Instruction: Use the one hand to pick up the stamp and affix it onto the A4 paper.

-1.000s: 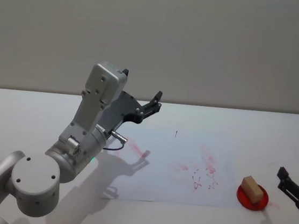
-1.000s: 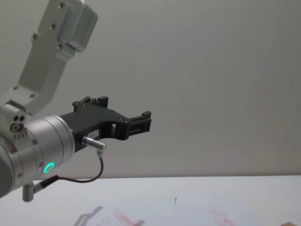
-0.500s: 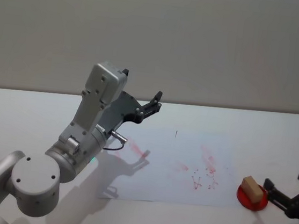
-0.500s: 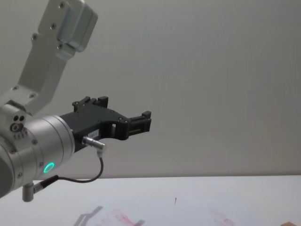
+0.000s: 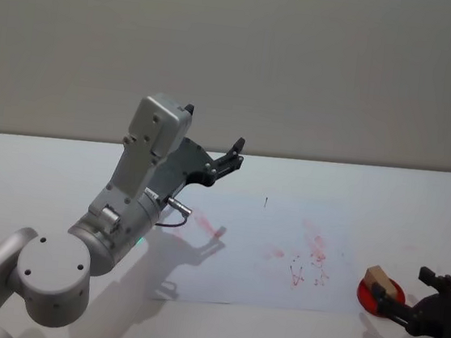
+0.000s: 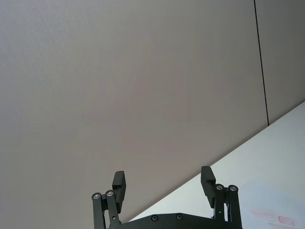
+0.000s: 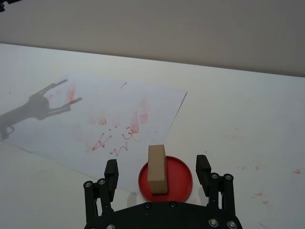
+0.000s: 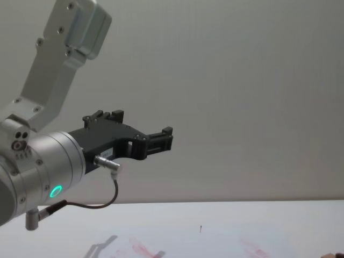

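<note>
The robot's right gripper will grab the stamp next by its clean wooden sides above the ink, since the stamp's foot rests on the red ink pad (image 7: 179, 180).
The stamp (image 5: 375, 277), a small tan wooden block, stands on a round red ink pad (image 5: 368, 299) just right of the A4 paper (image 5: 267, 231), which bears red prints. My right gripper (image 5: 405, 292) is low at the table's right, open, just right of the pad. In the right wrist view the stamp (image 7: 157, 164) stands upright on the pad (image 7: 180, 180), just ahead of the right gripper (image 7: 157, 169) and in line with its gap, touching neither finger. My left gripper (image 5: 234, 154) hangs open and empty, raised above the paper's left part.
The left arm's large silver joints (image 5: 151, 140) stand over the table's left half and throw a shadow on the paper (image 7: 43, 102). Faint red smudges (image 7: 248, 167) mark the white tabletop right of the pad. A grey wall lies behind the table.
My right gripper has moved nearer and leftward, and now sits just right of the ink pad with the stamp. The left arm, the stamp and the paper have not moved.
</note>
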`<state>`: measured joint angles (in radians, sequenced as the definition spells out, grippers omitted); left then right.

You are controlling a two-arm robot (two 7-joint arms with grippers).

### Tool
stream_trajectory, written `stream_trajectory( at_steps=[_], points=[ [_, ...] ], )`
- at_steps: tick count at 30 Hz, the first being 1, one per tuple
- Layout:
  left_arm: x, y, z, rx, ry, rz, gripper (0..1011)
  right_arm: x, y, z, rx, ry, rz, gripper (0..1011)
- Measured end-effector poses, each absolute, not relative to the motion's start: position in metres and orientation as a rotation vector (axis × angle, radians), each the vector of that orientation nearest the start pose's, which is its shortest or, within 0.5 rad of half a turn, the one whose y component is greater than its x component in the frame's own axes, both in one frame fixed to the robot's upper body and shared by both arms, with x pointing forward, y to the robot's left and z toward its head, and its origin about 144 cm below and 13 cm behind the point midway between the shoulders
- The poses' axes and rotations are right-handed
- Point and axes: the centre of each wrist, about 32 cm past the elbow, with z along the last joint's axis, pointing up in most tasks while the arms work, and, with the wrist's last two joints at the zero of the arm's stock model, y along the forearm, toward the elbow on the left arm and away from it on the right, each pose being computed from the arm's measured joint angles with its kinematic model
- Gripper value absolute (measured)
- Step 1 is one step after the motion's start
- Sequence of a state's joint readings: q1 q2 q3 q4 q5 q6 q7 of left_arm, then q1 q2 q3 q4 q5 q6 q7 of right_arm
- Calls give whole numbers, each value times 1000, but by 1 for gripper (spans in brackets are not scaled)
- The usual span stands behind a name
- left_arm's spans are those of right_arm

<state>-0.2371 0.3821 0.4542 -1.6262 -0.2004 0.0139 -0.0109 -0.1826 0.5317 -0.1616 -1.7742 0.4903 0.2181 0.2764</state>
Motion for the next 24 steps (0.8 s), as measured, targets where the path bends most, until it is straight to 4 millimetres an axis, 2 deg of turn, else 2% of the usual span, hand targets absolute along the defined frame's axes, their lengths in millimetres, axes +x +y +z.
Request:
stream_trajectory(
  at_steps=[24],
  points=[
    [492, 198, 1204, 61, -268, 1124, 1001, 422, -291, 1155, -291, 238, -1025, 984]
  ],
)
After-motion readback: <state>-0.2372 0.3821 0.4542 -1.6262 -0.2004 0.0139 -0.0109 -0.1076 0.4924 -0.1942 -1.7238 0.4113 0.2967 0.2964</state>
